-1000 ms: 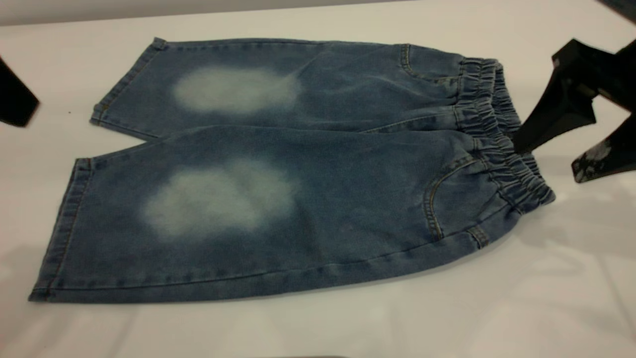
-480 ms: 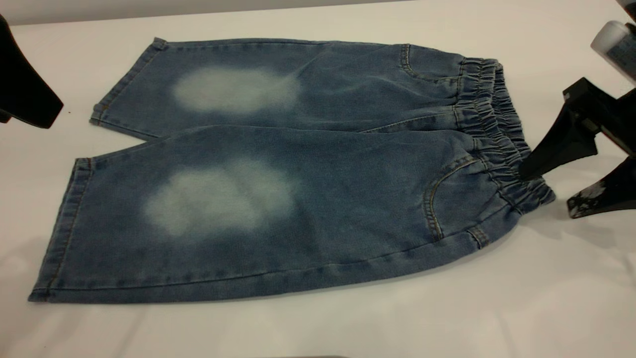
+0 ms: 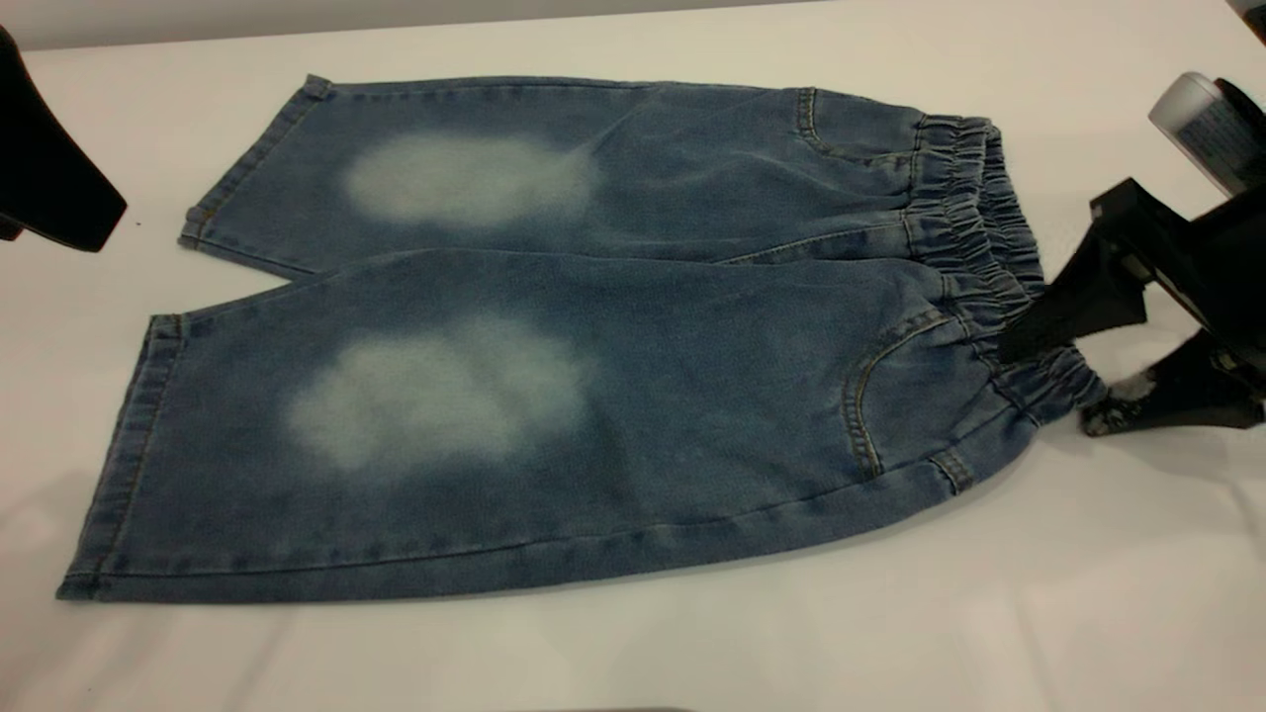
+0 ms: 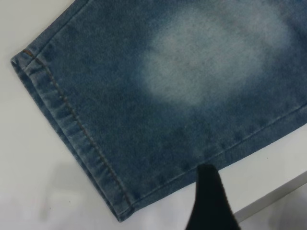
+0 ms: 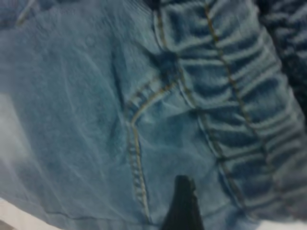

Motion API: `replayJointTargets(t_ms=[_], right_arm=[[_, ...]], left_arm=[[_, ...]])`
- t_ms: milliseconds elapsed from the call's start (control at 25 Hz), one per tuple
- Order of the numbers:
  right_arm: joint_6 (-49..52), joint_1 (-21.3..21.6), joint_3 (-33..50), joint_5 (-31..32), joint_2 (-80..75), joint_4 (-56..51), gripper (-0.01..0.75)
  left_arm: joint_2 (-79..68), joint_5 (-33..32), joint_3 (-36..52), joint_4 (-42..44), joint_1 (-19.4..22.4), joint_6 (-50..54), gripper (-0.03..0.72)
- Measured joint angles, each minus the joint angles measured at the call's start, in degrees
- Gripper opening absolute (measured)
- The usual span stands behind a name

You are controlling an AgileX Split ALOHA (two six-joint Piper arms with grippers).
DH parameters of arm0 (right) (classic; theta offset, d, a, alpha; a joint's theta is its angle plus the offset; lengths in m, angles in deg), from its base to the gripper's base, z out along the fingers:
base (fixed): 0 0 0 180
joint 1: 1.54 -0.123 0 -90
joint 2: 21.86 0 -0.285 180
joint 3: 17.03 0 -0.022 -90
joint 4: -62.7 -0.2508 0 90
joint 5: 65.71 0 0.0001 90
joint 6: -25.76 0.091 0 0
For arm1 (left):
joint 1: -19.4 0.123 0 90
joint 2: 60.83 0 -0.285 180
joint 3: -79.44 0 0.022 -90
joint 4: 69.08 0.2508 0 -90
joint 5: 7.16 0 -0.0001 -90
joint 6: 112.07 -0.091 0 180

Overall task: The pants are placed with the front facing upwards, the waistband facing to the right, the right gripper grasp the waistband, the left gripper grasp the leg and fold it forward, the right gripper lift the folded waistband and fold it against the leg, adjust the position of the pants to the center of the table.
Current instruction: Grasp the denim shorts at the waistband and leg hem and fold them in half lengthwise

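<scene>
Next, my right gripper should grab the pants (image 3: 593,326) by the near end of the waistband. Then I will fold the near side of the pants forward with the leg.
The blue denim pants (image 3: 593,326) lie flat, front up, on the white table (image 3: 692,653), with the legs to the left and the ruffled waistband (image 3: 974,237) to the right. My right gripper (image 3: 1053,386) is open at the waistband's near end. One jaw tip is over the band and the other is on the table beside it. In the right wrist view one finger (image 5: 182,206) hovers over the denim next to the waistband (image 5: 240,96). My left gripper (image 3: 54,188) is at the far left, open, apart from the far leg's hem (image 3: 247,163). One finger (image 4: 209,201) shows by the leg's edge.
Bare white tabletop surrounds the pants on all sides. The table's far edge (image 3: 396,25) runs along the back, and its near edge shows in the left wrist view. A silver-grey cylinder (image 3: 1202,124) sits on the right gripper's body.
My right gripper has dropped and moved left, so its upper jaw now reaches over the waistband's near end. My left gripper came in from the left edge and then held still.
</scene>
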Motion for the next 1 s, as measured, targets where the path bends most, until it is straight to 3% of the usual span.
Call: replayJointTargets(t_ms=[360,480,680,720,1000], right_arm=[[-2.8,0.0,-2.0,4.2,-3.2,-1.9,0.482],[-3.3,0.1,-2.0,3.3,-3.5,-2.0,0.384],[-3.5,0.1,-2.0,1.6,-4.1,-1.5,0.087],[-3.7,0.1,-2.0,1.6,-4.2,-1.5,0.055],[-4.8,0.1,-2.0,1.4,-4.2,-1.5,0.038]], left_arm=[[0.0,0.0,0.0,0.0,0.0,0.0,0.430],[0.0,0.1,0.0,0.2,0.0,0.0,0.430],[0.0,0.1,0.0,7.7,0.0,1.8,0.424],[0.0,-0.1,0.0,9.5,0.0,3.2,0.420],[-7.3,-3.2,0.0,20.8,0.0,10.9,0.413]])
